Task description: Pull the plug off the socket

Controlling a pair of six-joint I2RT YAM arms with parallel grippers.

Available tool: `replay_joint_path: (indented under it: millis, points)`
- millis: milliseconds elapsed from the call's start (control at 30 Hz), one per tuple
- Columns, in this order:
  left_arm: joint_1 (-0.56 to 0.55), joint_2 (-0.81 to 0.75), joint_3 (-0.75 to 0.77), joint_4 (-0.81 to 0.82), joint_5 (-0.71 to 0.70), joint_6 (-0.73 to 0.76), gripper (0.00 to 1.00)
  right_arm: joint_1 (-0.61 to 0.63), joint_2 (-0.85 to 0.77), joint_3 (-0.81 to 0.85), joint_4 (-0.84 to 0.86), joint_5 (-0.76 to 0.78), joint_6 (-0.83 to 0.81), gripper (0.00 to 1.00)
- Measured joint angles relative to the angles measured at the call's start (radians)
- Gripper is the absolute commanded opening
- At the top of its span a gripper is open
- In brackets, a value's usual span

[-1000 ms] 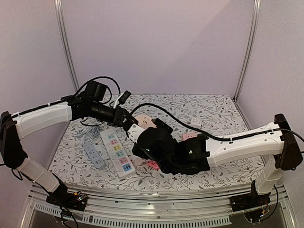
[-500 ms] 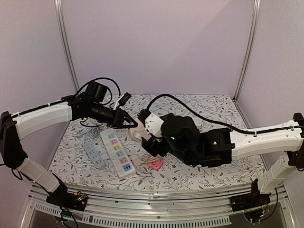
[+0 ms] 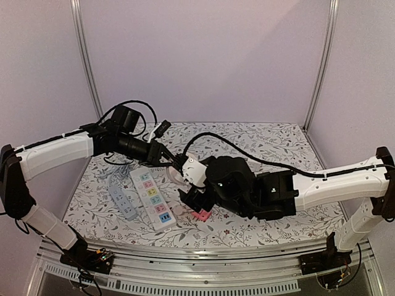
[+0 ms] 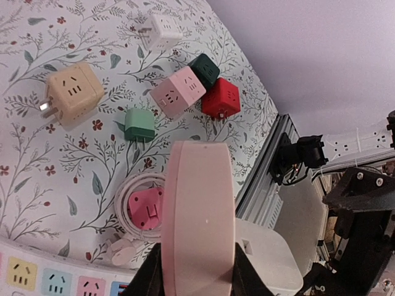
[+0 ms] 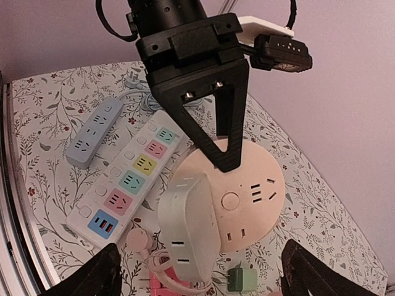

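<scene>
I need to pull the white plug off the socket, so next I should grab it by its opposite sides with my right gripper.
My left gripper is shut on a round pink socket and holds it tilted above the table. In the left wrist view the socket is edge-on between my fingers. A white plug block sits plugged into the socket's face, as the right wrist view shows. My right gripper is open and wide, just below and in front of the plug. In the right wrist view its fingers stand apart on either side of the plug and do not touch it.
A white power strip with coloured sockets and a grey-blue strip lie left of the socket. A pink plug with coiled white cable lies under the grippers. Beige, green, pink and red cube adapters lie beyond.
My right arm swung back to the right, then came a little left and down toward the plug. My left arm held the socket still. The plug stays in the socket.
</scene>
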Motion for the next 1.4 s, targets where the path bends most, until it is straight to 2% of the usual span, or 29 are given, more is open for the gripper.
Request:
replay_joint_path:
  millis: [100,300,400,500,1267,1400]
  points:
    - [-0.004,0.000,0.000,-0.001,0.000,0.002,0.00,-0.008,0.031,0.019,-0.003,-0.004,-0.014,0.85]
    - [-0.008,0.000,0.000,-0.002,0.002,0.006,0.00,-0.011,0.106,0.073,-0.011,0.010,-0.042,0.74]
    - [-0.010,0.000,0.000,-0.003,0.003,0.007,0.00,-0.018,0.132,0.096,-0.022,0.023,-0.053,0.58]
    - [-0.014,0.000,0.001,-0.006,0.005,0.014,0.00,-0.036,0.141,0.104,-0.040,0.027,-0.052,0.48]
    - [-0.061,0.000,0.015,-0.030,0.007,0.068,0.00,-0.061,0.157,0.123,-0.093,-0.029,-0.049,0.34]
    - [-0.061,0.000,0.015,-0.032,0.005,0.070,0.00,-0.061,0.160,0.124,-0.095,-0.030,-0.044,0.25]
